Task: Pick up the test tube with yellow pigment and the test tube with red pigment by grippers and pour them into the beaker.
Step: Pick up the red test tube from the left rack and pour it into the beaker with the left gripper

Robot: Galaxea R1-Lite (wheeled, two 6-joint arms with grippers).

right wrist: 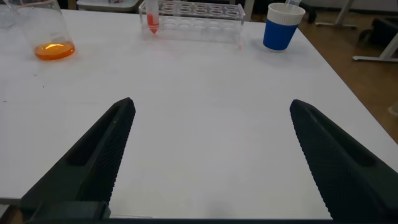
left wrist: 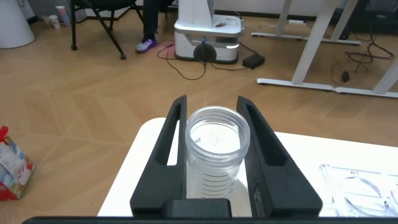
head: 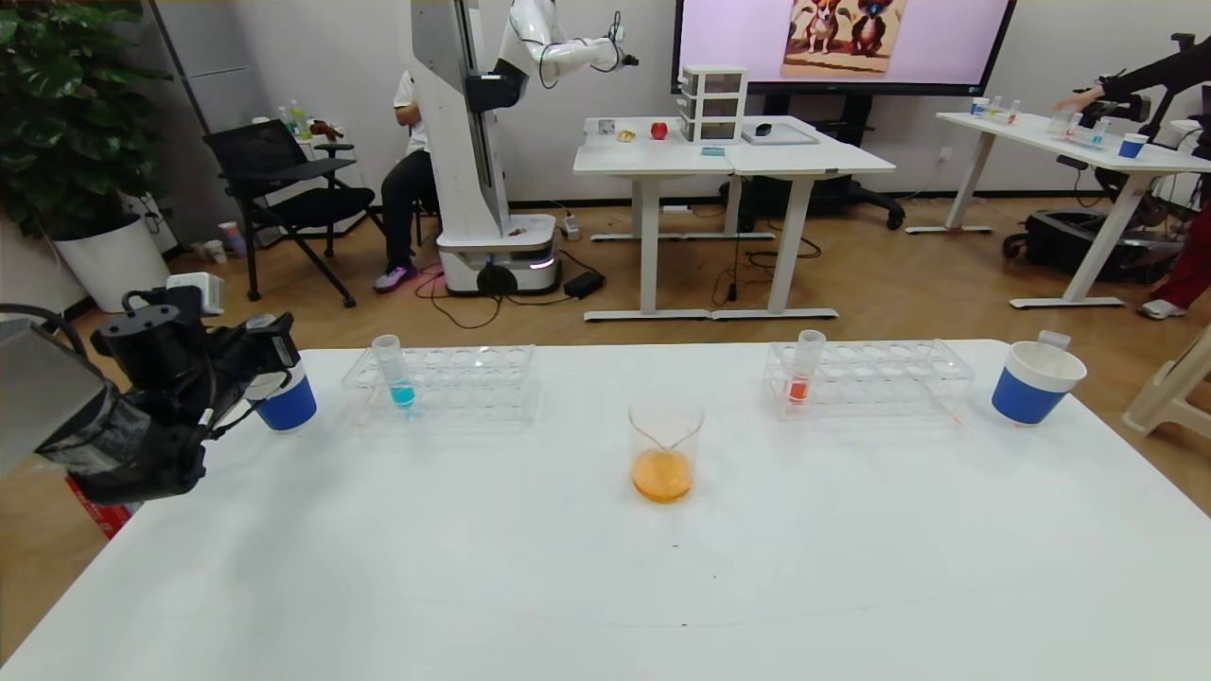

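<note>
The left gripper should open, as the lower end of the clear tube is in the blue paper cup (head: pixel 287 405).
The clear glass beaker (head: pixel 665 450) stands mid-table with orange liquid in its bottom; it also shows far off in the right wrist view as the beaker (right wrist: pixel 50 37). The test tube with red pigment (head: pixel 803 371) stands upright in the right rack, also seen as the red tube (right wrist: pixel 151 18). My left gripper (head: pixel 270 345) hovers at the table's left end over a blue paper cup (head: pixel 287 405). The left gripper (left wrist: pixel 212 102) is shut on an empty clear tube (left wrist: pixel 214 140). The test tube with yellow pigment is out of view. My right gripper (right wrist: pixel 211 104) stands open over bare tabletop, holding nothing.
A clear rack (head: pixel 454 380) at the left holds a tube with blue liquid (head: pixel 398 375). The right rack (head: pixel 885 378) stands behind the beaker, with a second blue cup (head: pixel 1033 383) past it. The table edge lies just left of the left gripper.
</note>
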